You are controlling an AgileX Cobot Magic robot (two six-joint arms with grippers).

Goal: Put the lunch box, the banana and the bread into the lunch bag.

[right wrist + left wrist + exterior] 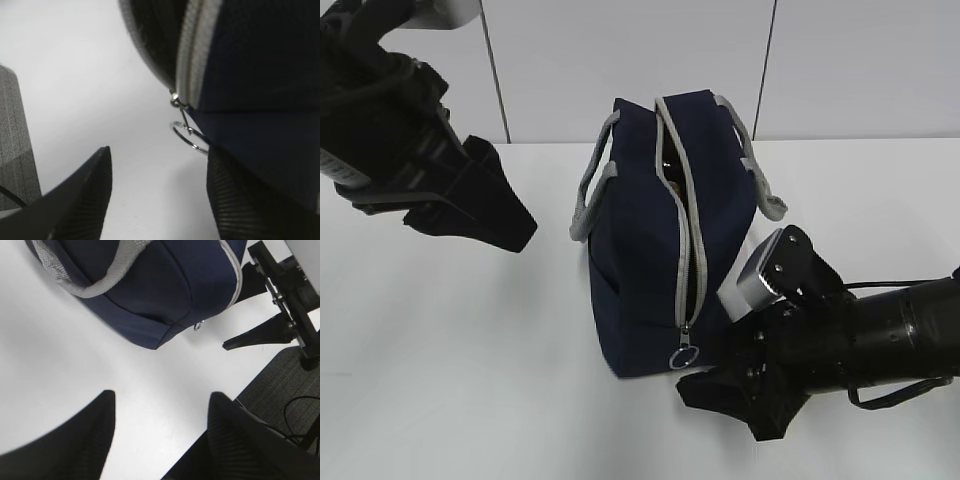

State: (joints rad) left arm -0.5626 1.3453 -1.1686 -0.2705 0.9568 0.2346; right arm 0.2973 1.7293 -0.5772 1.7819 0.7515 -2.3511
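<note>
My right gripper is to grab the zipper next by the metal ring pull point(685, 353), which hangs free, because the zipper's small slider point(684, 331) sits close between the edges of the cloth.
The navy lunch bag point(640, 250) stands upright mid-table, its grey zipper point(690, 230) partly undone along the top. The metal ring pull point(685, 353) hangs low at the near end. A brownish sliver shows in the gap, too little to name. The lunch box, the banana and the bread are hidden. My left gripper point(520, 232) hovers open to the left of the bag point(150, 285), well apart from it, with only table between its fingers point(160, 395). My right gripper point(730, 408) sits open low at the bag's near end. The ring pull point(189, 136) lies just ahead of its right finger point(235, 190), ungripped.
Bare white table point(440, 380) lies left of and in front of the bag. A white wall point(620, 50) stands close behind. Two grey strap handles point(592, 195) hang over the bag's sides. The table edge and dark floor point(280, 385) show in the left wrist view.
</note>
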